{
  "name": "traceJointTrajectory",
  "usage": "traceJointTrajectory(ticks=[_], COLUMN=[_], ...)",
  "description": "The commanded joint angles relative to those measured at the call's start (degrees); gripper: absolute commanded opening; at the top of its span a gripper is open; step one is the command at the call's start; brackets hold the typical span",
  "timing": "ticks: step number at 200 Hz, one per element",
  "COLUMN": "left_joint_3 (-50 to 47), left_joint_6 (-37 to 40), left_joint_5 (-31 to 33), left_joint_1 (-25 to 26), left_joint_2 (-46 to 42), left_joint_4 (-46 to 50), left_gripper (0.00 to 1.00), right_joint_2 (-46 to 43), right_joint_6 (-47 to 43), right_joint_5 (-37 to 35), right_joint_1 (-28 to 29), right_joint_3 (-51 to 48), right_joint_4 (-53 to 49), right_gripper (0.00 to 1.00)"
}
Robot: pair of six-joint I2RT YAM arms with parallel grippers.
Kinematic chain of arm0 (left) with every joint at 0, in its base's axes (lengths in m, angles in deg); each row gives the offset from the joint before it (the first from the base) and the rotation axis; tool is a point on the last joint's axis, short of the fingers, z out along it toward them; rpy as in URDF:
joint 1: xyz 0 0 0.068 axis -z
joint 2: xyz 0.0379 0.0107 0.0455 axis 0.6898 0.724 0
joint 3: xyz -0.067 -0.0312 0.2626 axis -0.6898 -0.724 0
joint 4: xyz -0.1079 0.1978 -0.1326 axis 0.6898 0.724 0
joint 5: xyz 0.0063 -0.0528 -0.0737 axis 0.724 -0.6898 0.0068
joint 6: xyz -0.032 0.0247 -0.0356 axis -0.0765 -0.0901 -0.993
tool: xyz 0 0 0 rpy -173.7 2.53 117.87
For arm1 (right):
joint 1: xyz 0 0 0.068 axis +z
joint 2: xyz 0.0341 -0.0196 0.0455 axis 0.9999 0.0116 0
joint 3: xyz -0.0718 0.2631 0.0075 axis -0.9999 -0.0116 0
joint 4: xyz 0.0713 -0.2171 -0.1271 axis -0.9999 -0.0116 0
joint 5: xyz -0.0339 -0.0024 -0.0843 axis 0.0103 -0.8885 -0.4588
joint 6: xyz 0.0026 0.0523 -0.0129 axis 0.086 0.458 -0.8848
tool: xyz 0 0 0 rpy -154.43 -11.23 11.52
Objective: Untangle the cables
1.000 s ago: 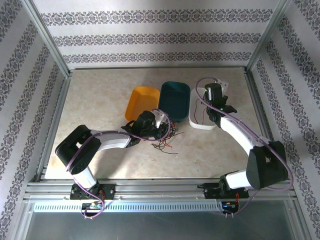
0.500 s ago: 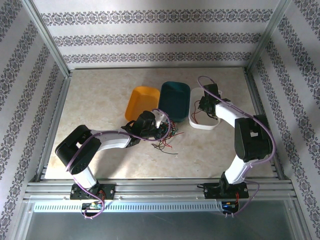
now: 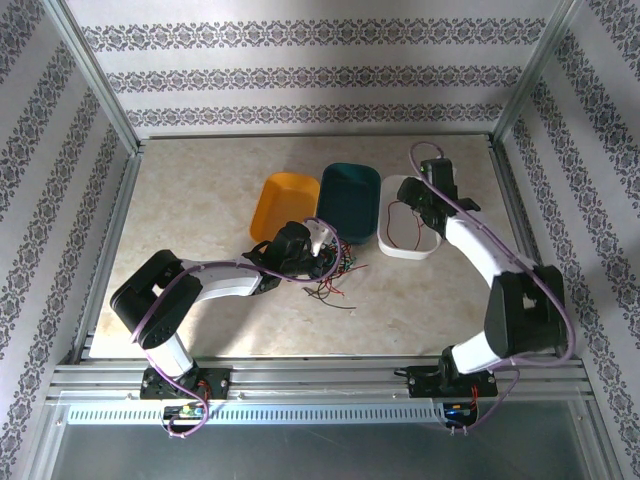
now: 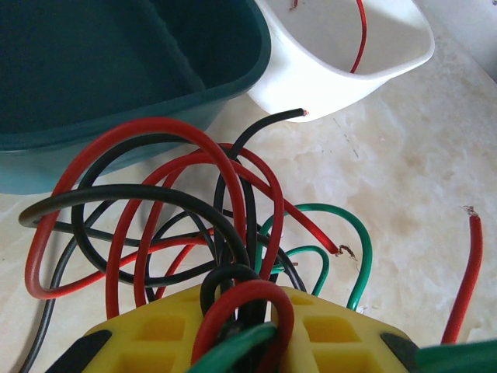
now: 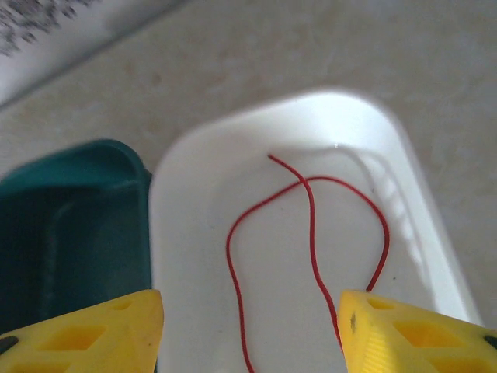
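Next, my right gripper grabs the red cable by its loose end [image 3: 365, 266] beside the tangle to pull its length free.
A tangle of red, black and green cables [image 3: 335, 275] lies on the table in front of the teal tray [image 3: 350, 200]. My left gripper [image 3: 318, 258] is shut on the near side of it. In the left wrist view, red, black and green loops [image 4: 178, 202] are pinched between the yellow fingers of the left gripper [image 4: 248, 311]. One loose red cable [image 5: 311, 225] lies curled inside the white tray [image 5: 194, 233]. My right gripper [image 5: 252, 342] hovers over it, open, with nothing between its fingers. From the top view the right gripper [image 3: 425, 200] is above the white tray [image 3: 405, 252].
An orange tray [image 3: 285, 205] stands left of the teal one, and the three trays sit side by side. A separate red cable end [image 4: 464, 272] rests on the table right of the tangle. Aluminium frame posts and patterned walls ring the table.
My right gripper has opened and the red cable now lies free in the white tray; the right arm has shifted its pose over that tray. The left gripper has not moved.
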Motion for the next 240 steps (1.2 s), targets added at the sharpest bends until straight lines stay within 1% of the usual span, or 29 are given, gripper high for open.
traceJointTrajectory(ticks=[1, 12, 31, 55, 72, 81, 107, 158, 175, 190, 199, 225, 240], left_joint_3=[1.1, 1.3, 1.5, 1.7, 1.6, 1.7, 1.9, 1.9, 1.8, 1.8, 1.7, 1.6, 1.5], left_joint_6=[0.0, 0.1, 0.2, 0.2, 0.2, 0.2, 0.3, 0.1, 0.0, -0.1, -0.2, -0.4, -0.5], left_joint_5=[-1.5, -1.9, -2.7, -2.7, -2.7, -2.8, -2.6, -2.2, -1.9, -1.8, -1.5, -1.2, -0.9], left_joint_1=[-0.3, -0.3, -0.4, -0.4, -0.5, -0.6, -0.6, -0.6, -0.6, -0.6, -0.6, -0.6, -0.6], left_joint_2=[-1.1, -0.9, -0.6, -0.4, -0.2, -0.2, -0.1, 0.4, 0.6, 0.8, 0.9, 1.2, 1.3], left_joint_4=[-1.5, -1.2, -1.0, -0.7, -0.6, -0.3, 0.3, 0.1, -0.2, -0.4, -0.6, -0.9, -1.0], left_gripper=[0.0, 0.0, 0.0, 0.0, 0.0, 0.0, 0.0, 0.0, 0.0, 0.0, 0.0, 0.0, 0.0], right_joint_2=[-5.9, -8.8, -12.8, -15.4, -16.1, -16.4, -17.9, -18.5, -17.4, -16.4, -16.1, -16.0, -16.4], right_joint_6=[-3.3, -5.2, -8.5, -7.9, -7.5, -7.4, -7.0, -6.3, -5.9, -5.3, -5.2, -4.7, -4.0], right_joint_5=[-0.1, 3.3, 13.5, 26.5, 31.7, 32.3, 29.9, 30.4, 32.1, 34.6, 35.5, 38.0, 39.5], right_joint_1=[2.2, 4.5, 10.1, 15.5, 17.6, 18.0, 17.5, 16.6, 16.6, 16.6, 16.7, 16.7, 16.6], right_joint_3=[-3.5, -5.4, -9.2, -14.1, -16.8, -17.9, -20.3, -22.7, -22.7, -22.7, -22.7, -22.2, -22.3], right_joint_4=[-0.7, -0.6, -1.1, -0.8, -0.5, -0.9, -1.9, -2.5, -2.1, -0.9, -0.3, 0.3, 0.4], right_gripper=[0.61, 0.6, 0.6, 0.59, 0.58, 0.58, 0.59, 0.6, 0.59, 0.54, 0.5, 0.25, 0.14])
